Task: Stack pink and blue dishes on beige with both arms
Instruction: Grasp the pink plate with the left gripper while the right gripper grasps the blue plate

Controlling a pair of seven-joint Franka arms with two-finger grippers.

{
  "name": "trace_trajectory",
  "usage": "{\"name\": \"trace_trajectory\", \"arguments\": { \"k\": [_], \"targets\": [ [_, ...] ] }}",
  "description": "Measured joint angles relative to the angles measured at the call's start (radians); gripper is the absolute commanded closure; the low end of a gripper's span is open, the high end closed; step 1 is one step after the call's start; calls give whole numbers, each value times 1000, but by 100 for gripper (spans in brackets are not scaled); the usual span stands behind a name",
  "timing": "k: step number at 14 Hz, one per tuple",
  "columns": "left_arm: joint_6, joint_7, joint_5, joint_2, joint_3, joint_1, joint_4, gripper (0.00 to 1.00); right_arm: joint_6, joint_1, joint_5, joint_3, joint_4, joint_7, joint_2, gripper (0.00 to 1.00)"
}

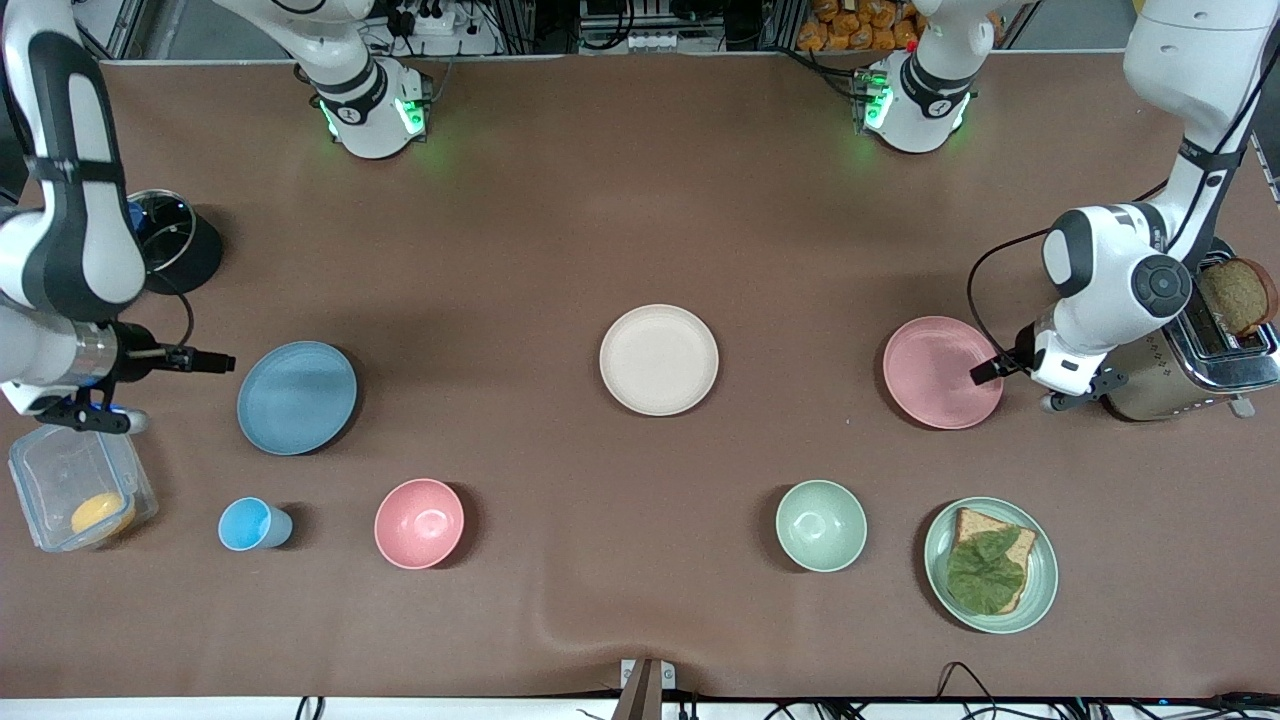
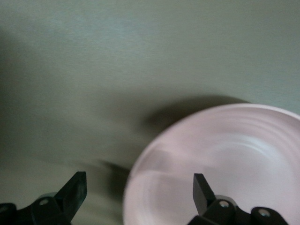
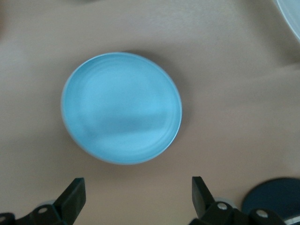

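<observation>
Next, to stack the pale pink plate on the beige plate (image 1: 658,359), my left gripper grabs its outer rim (image 1: 994,373).
The beige plate (image 1: 658,359) lies at the table's middle. The pale pink plate (image 1: 940,371) lies toward the left arm's end, the light blue plate (image 1: 297,397) toward the right arm's end. My left gripper (image 1: 1047,400) hangs open over the pink plate's outer rim, beside the toaster. In the left wrist view the left gripper (image 2: 138,192) straddles the pink plate's (image 2: 225,159) edge, one finger over the plate. My right gripper (image 1: 193,359) is open over the bare table beside the blue plate. In the right wrist view the right gripper (image 3: 138,197) holds nothing and stands apart from the blue plate (image 3: 122,108).
A toaster (image 1: 1190,365) with bread stands by the left arm. Nearer the front camera are a mint bowl (image 1: 821,525), a mint plate with bread and a leaf (image 1: 990,565), a pink bowl (image 1: 419,523) and a blue cup (image 1: 250,524). A clear box (image 1: 80,490) and a dark pot (image 1: 170,245) sit by the right arm.
</observation>
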State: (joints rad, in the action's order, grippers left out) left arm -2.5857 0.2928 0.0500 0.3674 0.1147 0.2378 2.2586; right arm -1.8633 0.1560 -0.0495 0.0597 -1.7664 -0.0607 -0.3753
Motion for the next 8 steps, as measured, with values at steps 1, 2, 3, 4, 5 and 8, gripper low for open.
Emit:
{"name": "trace_trajectory", "arguments": {
  "k": [1,2,3,4,5,8],
  "targets": [
    [-3,0,3,7,0,7,0,19,-25,9,-1,0,1,-8,-26,0],
    [-3,0,5,10,0,8,0,43,-48,15,-1,0,0,-12,-49,0],
    [-3,0,5,12,2,8,0,75,-76,20,-1,0,-4,-20,-68,0],
    [-3,0,5,14,4,8,-1,98,-118,26,-2,0,-17,-32,-82,0],
    [-3,0,5,15,6,7,-1,100,-164,30,-2,0,-39,-40,-91,0],
    [-3,0,5,16,11,7,-2,100,-246,34,-2,-1,-100,-47,-108,0]
  ]
}}
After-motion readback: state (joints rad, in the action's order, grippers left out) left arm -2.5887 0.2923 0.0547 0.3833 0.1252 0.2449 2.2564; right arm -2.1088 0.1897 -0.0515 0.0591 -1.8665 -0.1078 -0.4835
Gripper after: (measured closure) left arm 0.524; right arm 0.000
